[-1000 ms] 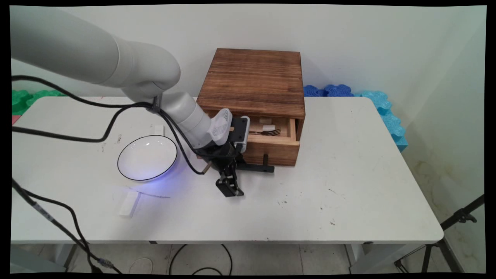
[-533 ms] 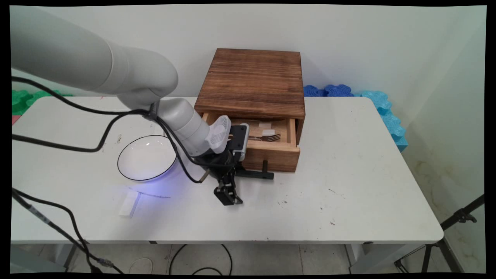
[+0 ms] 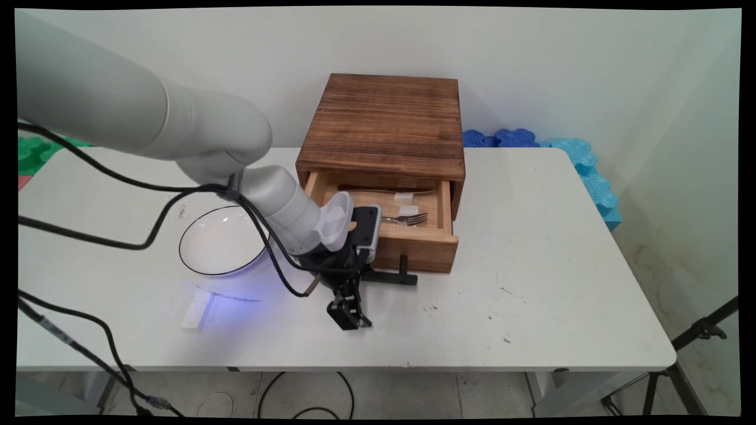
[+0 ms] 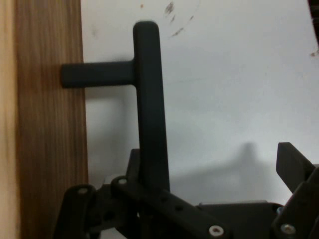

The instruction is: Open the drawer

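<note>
The gripper will open the drawer wider next, so it needs to keep pulling the wooden box's drawer (image 3: 423,251) by its black bar handle (image 3: 390,277) with one finger hooked behind it.
A dark wooden box (image 3: 384,124) stands at the back of the table, its light wooden drawer (image 3: 416,251) pulled partly out. Inside the drawer lie a fork (image 3: 407,219) and small white pieces (image 3: 407,209). My gripper (image 3: 352,295) is at the left end of the drawer's black bar handle (image 3: 390,277). In the hand view the handle (image 4: 149,109) runs down against the left finger (image 4: 133,164), while the right finger (image 4: 293,167) stands far off it. The gripper (image 4: 213,159) is open, with the handle between its fingers. The drawer front (image 4: 50,124) fills the left edge.
A white bowl with a dark rim (image 3: 221,239) sits left of the arm. A small white block (image 3: 196,310) lies nearer the front edge. Black cables (image 3: 118,177) hang from the arm across the left side. Blue foam pieces (image 3: 585,165) lie beyond the table's right back corner.
The drawer has slid further out toward the table's near side. My gripper has moved the same way with the handle, and more of the drawer's inside shows.
</note>
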`<state>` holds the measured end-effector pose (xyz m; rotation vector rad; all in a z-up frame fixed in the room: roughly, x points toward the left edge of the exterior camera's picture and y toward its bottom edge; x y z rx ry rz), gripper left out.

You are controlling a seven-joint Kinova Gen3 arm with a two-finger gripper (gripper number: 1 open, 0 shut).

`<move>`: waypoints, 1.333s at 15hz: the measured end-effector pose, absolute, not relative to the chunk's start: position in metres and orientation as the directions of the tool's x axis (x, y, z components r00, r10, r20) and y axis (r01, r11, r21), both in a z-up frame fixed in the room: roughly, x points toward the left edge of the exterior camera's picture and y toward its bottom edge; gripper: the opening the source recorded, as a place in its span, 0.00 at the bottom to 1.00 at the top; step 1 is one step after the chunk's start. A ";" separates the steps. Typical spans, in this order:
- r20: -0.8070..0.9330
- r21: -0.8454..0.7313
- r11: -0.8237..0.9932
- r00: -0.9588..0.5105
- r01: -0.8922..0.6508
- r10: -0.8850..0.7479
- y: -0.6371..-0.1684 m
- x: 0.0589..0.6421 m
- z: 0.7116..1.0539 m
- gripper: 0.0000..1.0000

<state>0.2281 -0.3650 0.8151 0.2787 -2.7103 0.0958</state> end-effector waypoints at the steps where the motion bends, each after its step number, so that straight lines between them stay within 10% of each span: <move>1: 0.409 -0.023 0.978 -0.894 -0.208 -0.180 -0.363 0.225 0.814 1.00; 20: 0.419 0.017 0.979 -0.887 -0.203 -0.191 -0.317 0.210 0.812 1.00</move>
